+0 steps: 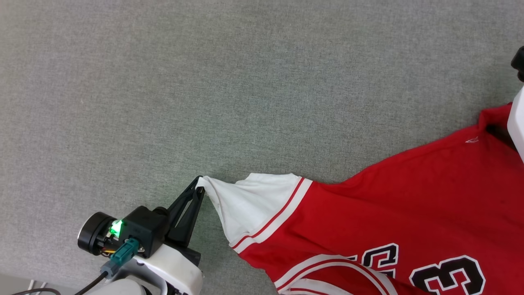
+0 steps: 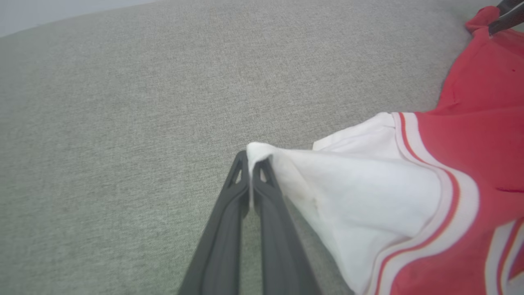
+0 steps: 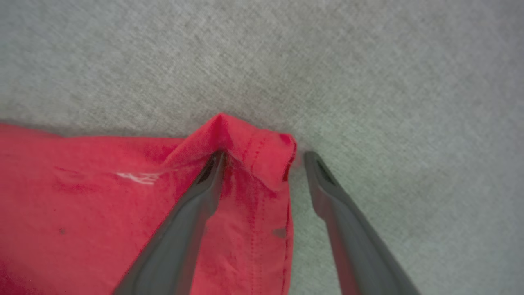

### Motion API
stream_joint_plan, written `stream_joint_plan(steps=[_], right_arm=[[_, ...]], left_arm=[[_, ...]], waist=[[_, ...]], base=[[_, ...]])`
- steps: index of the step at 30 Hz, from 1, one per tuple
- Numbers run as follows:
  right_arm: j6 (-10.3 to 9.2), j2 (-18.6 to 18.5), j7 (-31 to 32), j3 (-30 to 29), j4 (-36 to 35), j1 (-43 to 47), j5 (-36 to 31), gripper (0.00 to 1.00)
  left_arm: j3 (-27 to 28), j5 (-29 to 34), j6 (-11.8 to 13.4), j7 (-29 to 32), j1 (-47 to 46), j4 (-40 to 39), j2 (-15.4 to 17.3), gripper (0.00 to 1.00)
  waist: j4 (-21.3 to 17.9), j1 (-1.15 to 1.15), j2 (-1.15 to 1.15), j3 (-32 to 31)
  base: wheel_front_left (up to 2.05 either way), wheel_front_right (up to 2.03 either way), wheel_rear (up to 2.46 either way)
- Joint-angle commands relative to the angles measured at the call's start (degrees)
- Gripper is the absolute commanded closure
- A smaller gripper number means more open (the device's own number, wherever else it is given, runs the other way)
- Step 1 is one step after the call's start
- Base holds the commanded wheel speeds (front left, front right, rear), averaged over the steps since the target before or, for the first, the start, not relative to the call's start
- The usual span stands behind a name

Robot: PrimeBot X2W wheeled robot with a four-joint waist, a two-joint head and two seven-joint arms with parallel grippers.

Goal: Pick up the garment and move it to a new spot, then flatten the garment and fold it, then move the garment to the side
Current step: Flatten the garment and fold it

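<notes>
The garment should next be gripped by its raised hem corner [image 1: 496, 115] with my right gripper, since that fold stands up while the red body [image 1: 417, 201] lies flat.
The garment [image 1: 393, 213], a red jersey T-shirt with white sleeves and black print, lies across the lower right of the grey surface. My left gripper [image 1: 199, 182] is shut on the tip of the white sleeve [image 2: 360, 196] and holds it stretched out to the left; in the left wrist view the gripper [image 2: 250, 164] pinches a bit of white cloth. My right gripper [image 3: 262, 157] stands open around a raised red hem corner [image 3: 249, 143], one finger on the cloth, the other on the bare surface beside it. The right arm's pale casing [image 1: 516, 119] shows at the head view's right edge.
Grey fabric surface [image 1: 204, 82] stretches wide above and left of the shirt. A paler strip and cables [image 1: 24, 287] show at the head view's bottom left corner, marking the surface's near edge.
</notes>
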Motion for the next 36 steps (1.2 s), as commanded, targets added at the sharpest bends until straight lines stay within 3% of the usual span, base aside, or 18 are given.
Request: stream_joint_plan(steps=[1,5,6,8,17,24,28,36], right_arm=[[-0.04,0.58,-0.06,0.96,0.78,0.25,-0.24,0.0],[0.04,1.34,-0.47,6.14,3.69,3.23,0.36,0.0],[0.05,1.67,-1.25,6.5,4.1,3.41,0.82,0.26],[0.04,2.26,-3.62,6.51,4.29,2.61,1.36,1.0],[-0.05,-0.18,-15.77,4.62,0.87,-0.04,2.32,1.0],[-0.04,-0.82,-23.88,2.82,-3.39,1.29,1.11,1.0],[-0.05,0.94,-26.62,0.28,-4.81,0.93,-0.24,1.0],[-0.04,5.57,-30.02,-4.6,-5.55,-3.51,-5.33,1.0]], left_arm=[[0.09,0.16,0.18,-0.25,-0.4,0.01,-0.06,1.0],[0.06,0.27,-0.19,-0.39,-0.83,0.62,-0.59,1.0],[0.08,0.31,-0.29,-0.43,-0.92,0.82,-0.66,1.0],[0.07,0.3,-0.44,-0.42,-0.89,1.03,-0.7,1.0],[0.65,1.25,0.31,-0.82,-1.4,2.23,-1.12,1.0],[2.27,3.08,0.65,-0.56,-4.59,1.88,0.32,1.0],[3.56,4.21,-0.52,0.9,-9.33,1.63,0.86,1.0],[7.21,4.72,-5.75,4.85,-22.72,3.14,0.12,1.0]], waist=[[0.23,-0.01,0.0,0.44],[0.05,-0.01,0.0,0.57],[-0.15,-0.01,0.0,0.37],[-0.63,-0.01,0.0,-0.41],[-2.93,-0.01,0.0,-8.74],[-5.83,-0.01,0.0,-14.75],[-7.48,-0.01,0.0,-16.38],[-9.91,-0.01,0.0,-14.59]], base=[[0.0,0.0,0.0],[0.0,0.0,0.0],[0.0,0.0,0.0],[0.0,0.0,0.0],[0.0,0.0,0.0],[0.0,0.0,0.0],[0.0,0.0,0.0],[0.0,0.0,0.0]])
